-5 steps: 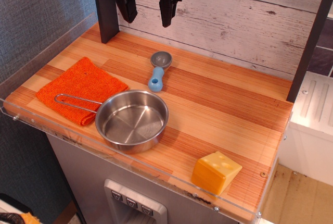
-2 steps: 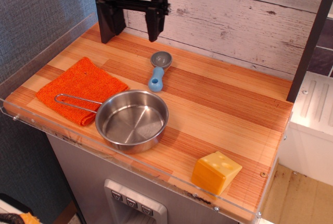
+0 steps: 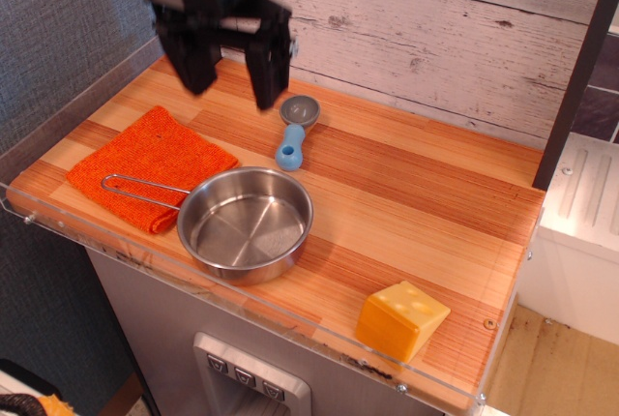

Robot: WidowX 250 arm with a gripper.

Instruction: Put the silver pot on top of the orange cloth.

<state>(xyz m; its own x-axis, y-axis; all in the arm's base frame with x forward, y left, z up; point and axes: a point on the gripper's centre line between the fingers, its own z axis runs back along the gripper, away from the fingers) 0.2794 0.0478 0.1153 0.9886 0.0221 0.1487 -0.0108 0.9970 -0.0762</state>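
Note:
Next, my gripper grabs the silver pot [image 3: 246, 223] by its rim opposite the wire handle to set the pot on top of the orange cloth [image 3: 151, 165].
The silver pot [image 3: 246, 223] sits on the wooden table near the front edge, its wire loop handle [image 3: 140, 187] pointing left and lying over the edge of the orange cloth [image 3: 151, 165]. The cloth lies flat at the left of the table. My gripper [image 3: 230, 77] hangs open and empty above the back left of the table, behind the cloth and the pot, with its two black fingers pointing down and well apart. It is above and clear of both things.
A small scoop [image 3: 294, 128] with a grey bowl and a blue handle lies behind the pot. A yellow cheese wedge [image 3: 400, 319] stands at the front right. A clear plastic rim [image 3: 290, 324] runs along the table's front and left edges. A wooden plank wall is behind.
My gripper has moved left and down toward the table, from the top centre to above the back left, staying open. The pot, cloth, scoop and cheese have not moved.

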